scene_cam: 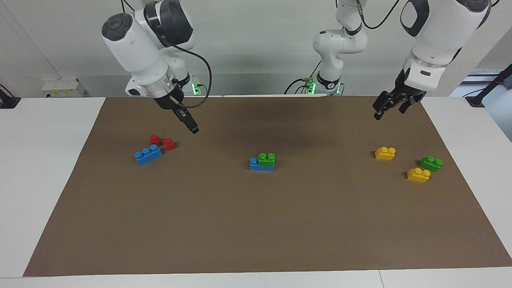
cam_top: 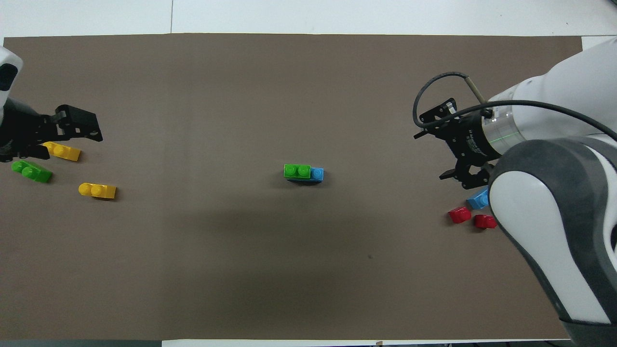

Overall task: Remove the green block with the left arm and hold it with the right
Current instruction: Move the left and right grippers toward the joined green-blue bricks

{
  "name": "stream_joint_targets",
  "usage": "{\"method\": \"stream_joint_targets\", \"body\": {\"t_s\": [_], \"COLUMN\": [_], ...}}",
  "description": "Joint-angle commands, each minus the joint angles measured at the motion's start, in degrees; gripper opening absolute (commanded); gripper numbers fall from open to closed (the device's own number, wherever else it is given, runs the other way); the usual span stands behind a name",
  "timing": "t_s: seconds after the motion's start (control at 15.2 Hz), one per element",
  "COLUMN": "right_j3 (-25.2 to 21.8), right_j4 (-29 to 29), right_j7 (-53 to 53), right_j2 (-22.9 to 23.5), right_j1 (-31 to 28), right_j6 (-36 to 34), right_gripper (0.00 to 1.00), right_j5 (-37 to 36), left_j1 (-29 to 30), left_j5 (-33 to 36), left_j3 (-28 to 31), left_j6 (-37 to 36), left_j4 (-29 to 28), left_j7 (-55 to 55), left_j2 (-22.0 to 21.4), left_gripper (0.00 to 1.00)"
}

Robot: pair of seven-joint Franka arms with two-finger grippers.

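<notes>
The green block has to stay free to come off, so my right gripper should next hold the blue brick by its uncovered end.
A green block with two studs sits on a blue brick at the middle of the brown mat. A second green block lies loose toward the left arm's end. My right gripper is open and empty. It hangs in the air over the mat between the red pieces and the middle stack. My left gripper is open and empty, raised over the mat near a yellow brick.
Two yellow bricks lie by the loose green block. A loose blue brick and two red pieces lie toward the right arm's end. In the overhead view the right arm partly covers that blue brick.
</notes>
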Motion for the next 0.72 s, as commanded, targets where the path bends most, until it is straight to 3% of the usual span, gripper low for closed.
{"method": "stream_joint_targets", "body": {"t_s": [0.0,0.33,0.66], "right_j3": [-0.1,-0.1,0.0], "right_j4": [-4.5,-6.4,-6.5], "right_j7": [6.6,7.3,9.1], "right_j2": [2.0,7.6,12.6], "right_j1": [0.8,3.8,5.4], "right_j6": [5.9,13.2,19.0], "right_gripper": [0.95,0.92,0.92], "right_j5": [6.0,14.0,19.7], "left_j1": [-4.9,-12.9,-20.6], "left_j5": [-0.9,-0.9,-0.9], "left_j3": [0.2,0.2,0.3], "left_j6": [6.7,13.4,21.0], "left_j4": [-5.8,-9.8,-10.4], "left_j7": [-17.6,-42.8,-69.0], "left_j2": [-2.1,-0.1,6.0], "left_gripper": [1.0,1.0,1.0]}}
